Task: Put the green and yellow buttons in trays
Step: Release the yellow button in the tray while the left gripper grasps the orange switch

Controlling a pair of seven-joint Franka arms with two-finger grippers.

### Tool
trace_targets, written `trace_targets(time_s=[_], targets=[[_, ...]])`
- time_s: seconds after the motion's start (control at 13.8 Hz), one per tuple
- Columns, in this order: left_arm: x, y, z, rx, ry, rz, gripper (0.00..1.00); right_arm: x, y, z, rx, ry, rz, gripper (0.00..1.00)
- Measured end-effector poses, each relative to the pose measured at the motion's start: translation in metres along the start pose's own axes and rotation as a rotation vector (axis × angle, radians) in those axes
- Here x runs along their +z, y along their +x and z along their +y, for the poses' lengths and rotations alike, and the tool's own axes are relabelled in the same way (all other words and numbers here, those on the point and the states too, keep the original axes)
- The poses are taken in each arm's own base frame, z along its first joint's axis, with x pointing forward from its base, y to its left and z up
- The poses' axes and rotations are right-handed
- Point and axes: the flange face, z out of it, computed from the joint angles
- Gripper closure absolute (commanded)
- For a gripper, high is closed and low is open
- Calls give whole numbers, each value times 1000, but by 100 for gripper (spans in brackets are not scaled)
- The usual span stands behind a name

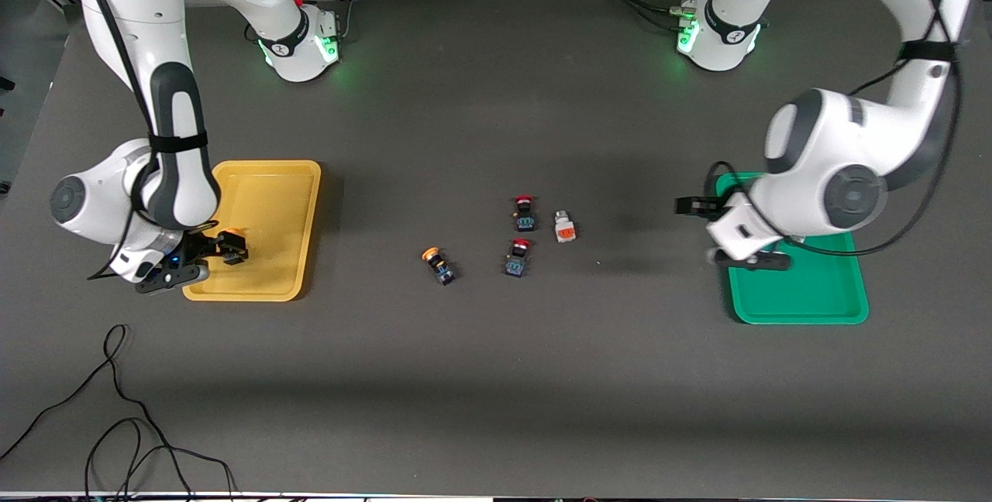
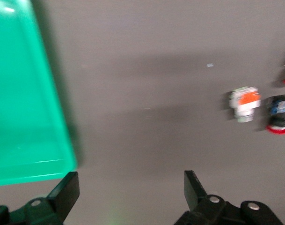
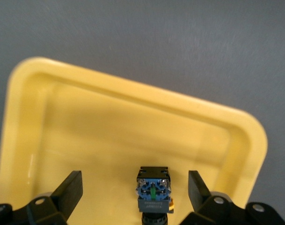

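I will next use my left gripper to pick up the white button by its body at the orange block (image 1: 565,232) and place it in the green tray (image 1: 806,300).
My right gripper (image 1: 219,249) is open over the mustard yellow tray (image 1: 271,192), at the end nearer the front camera. A dark-bodied button with an orange-yellow cap (image 1: 231,242) lies in that tray (image 3: 133,117). In the right wrist view the button (image 3: 153,190) sits between the gripper's (image 3: 135,186) spread fingers, untouched. A second yellow-capped button (image 1: 439,265) and the white-bodied button (image 1: 564,227) lie mid-table. My left gripper (image 1: 709,232) is open and empty over the table beside the green tray (image 1: 806,300). The left wrist view shows this gripper (image 2: 131,185), the green tray (image 2: 20,117) and the white button (image 2: 244,103).
Two red-capped dark buttons (image 1: 525,211) (image 1: 517,256) lie close beside the white one, and both of them show in the left wrist view (image 2: 279,112). Loose black cables (image 1: 116,424) trail over the table's corner nearest the front camera, at the right arm's end.
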Motion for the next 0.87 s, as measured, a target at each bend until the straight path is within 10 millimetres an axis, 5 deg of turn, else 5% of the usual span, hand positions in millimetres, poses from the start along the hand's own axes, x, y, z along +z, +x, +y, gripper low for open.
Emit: trace_targets(time_s=[0.22, 0.51, 0.65, 0.87], targets=[[34, 9, 51, -85, -32, 34, 0, -59, 39, -18, 19, -15, -63, 0], [109, 7, 144, -182, -86, 86, 0, -130, 83, -71, 25, -43, -98, 0], [146, 5, 170, -198, -109, 92, 0, -132, 96, -114, -4, -50, -98, 0], [180, 9, 176, -193, -110, 87, 0, -113, 113, -214, -70, -69, -108, 0]])
